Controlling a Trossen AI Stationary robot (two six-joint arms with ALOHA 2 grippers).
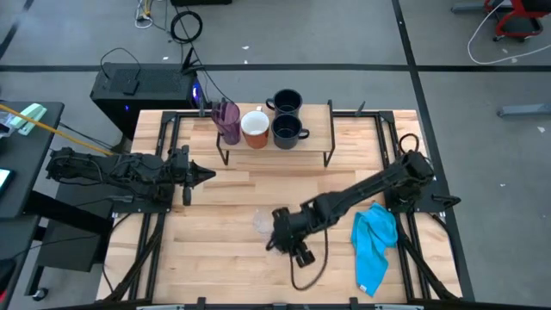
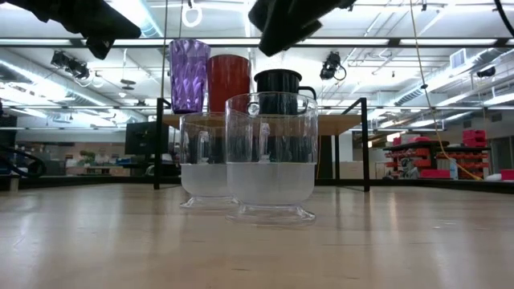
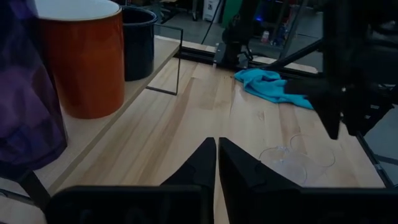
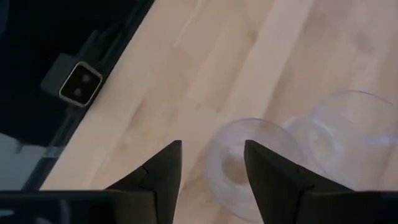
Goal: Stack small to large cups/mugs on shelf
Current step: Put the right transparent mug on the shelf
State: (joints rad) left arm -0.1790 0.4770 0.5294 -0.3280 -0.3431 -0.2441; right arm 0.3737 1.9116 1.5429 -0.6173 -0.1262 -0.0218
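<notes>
My right gripper will next grab the clear cup by its rim (image 4: 214, 146) to add it to the shelf row.
Two small clear cups (image 2: 271, 156) (image 2: 205, 164) stand side by side on their bases on the tabletop, near its front middle (image 1: 263, 222). On the shelf (image 1: 318, 129) at the far edge stand a purple tumbler (image 1: 228, 120), a white mug with an orange outside (image 1: 255, 129) and two black mugs (image 1: 287, 103) (image 1: 288, 131). My right gripper (image 4: 211, 158) hangs open above the nearer clear cup (image 4: 249, 162), slanting down and clear of it. My left gripper (image 3: 216, 155) is shut with nothing in it, left of the shelf (image 1: 202, 176).
A blue cloth (image 1: 374, 245) lies crumpled on the table's right near side, beside the right arm. A small camera block (image 4: 81, 83) sits at the table's near edge. Bare wood lies between the shelf and the clear cups.
</notes>
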